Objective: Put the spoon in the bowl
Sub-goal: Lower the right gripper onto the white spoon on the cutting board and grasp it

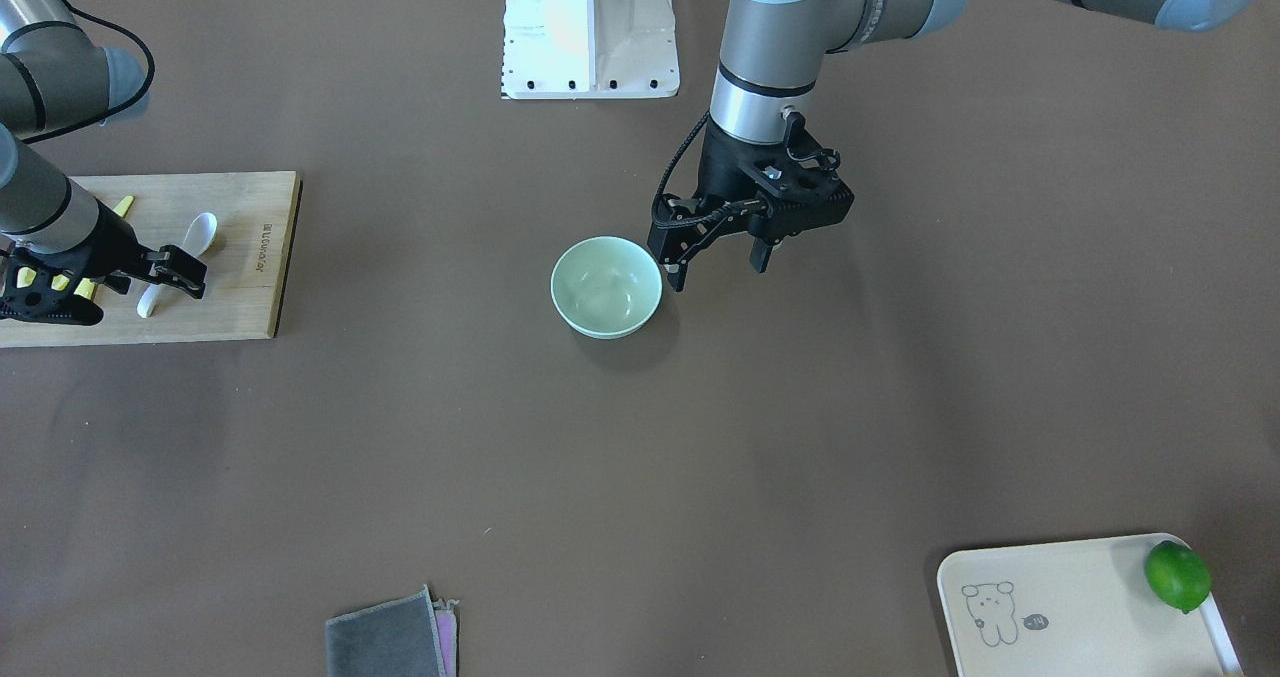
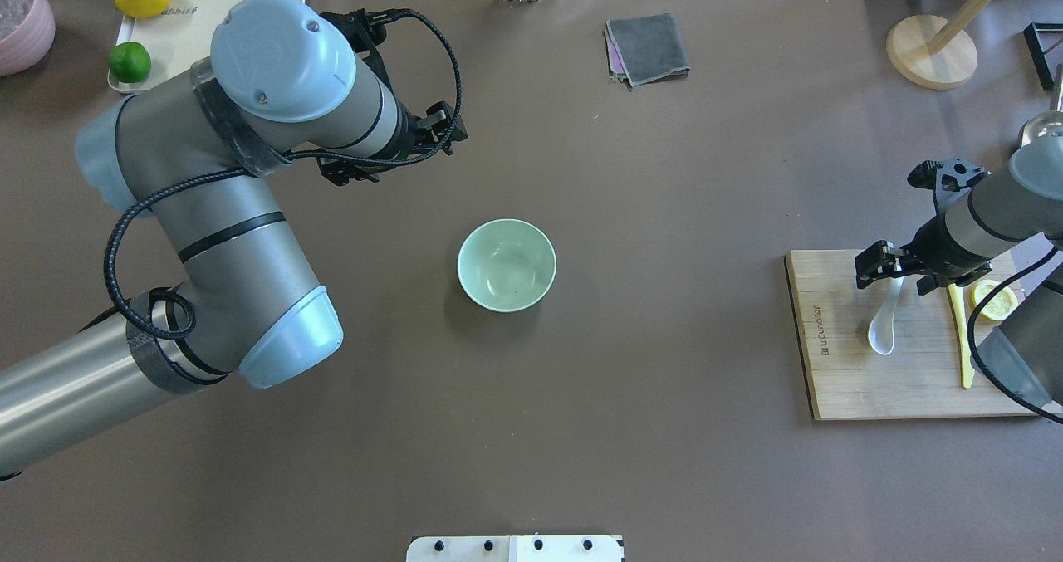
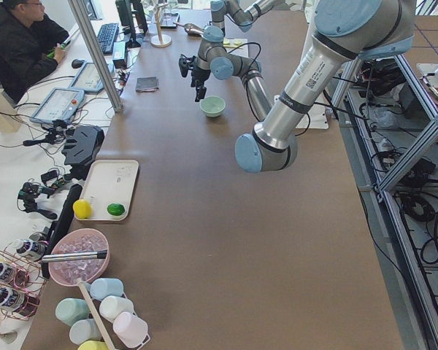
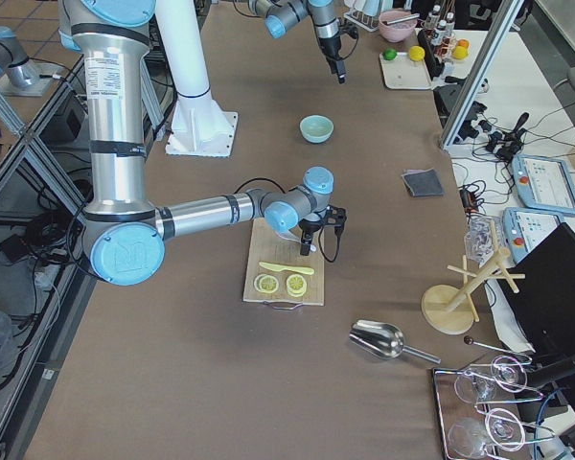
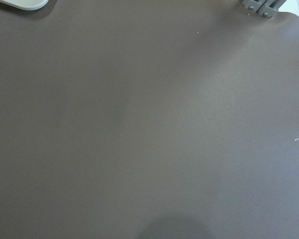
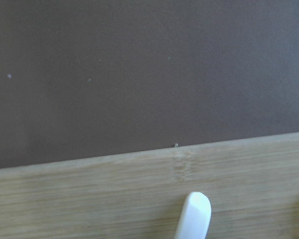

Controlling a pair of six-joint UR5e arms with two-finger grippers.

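The right gripper grabs the white spoon by its handle (image 1: 150, 298) next, to place the white spoon in the mint-green bowl (image 1: 606, 287).
The white spoon (image 2: 884, 323) lies on a wooden board (image 2: 839, 379) at the table's right, scoop toward the robot. My right gripper (image 2: 898, 276) is open and low over the board, one finger on each side of the spoon's handle. The handle's tip shows at the bottom of the right wrist view (image 6: 194, 216). The mint-green bowl (image 2: 507, 265) stands empty and upright at the table's middle. My left gripper (image 1: 718, 269) is open and empty, hanging just beside the bowl (image 1: 606, 287) on its left-arm side, above the table.
A yellow knife (image 2: 962, 338) and a lemon slice (image 2: 995, 300) lie on the board beside the spoon. A grey cloth (image 2: 648, 49) lies at the far edge. A cream tray (image 1: 1060, 607) with a lime (image 1: 1177, 575) sits at the far left corner.
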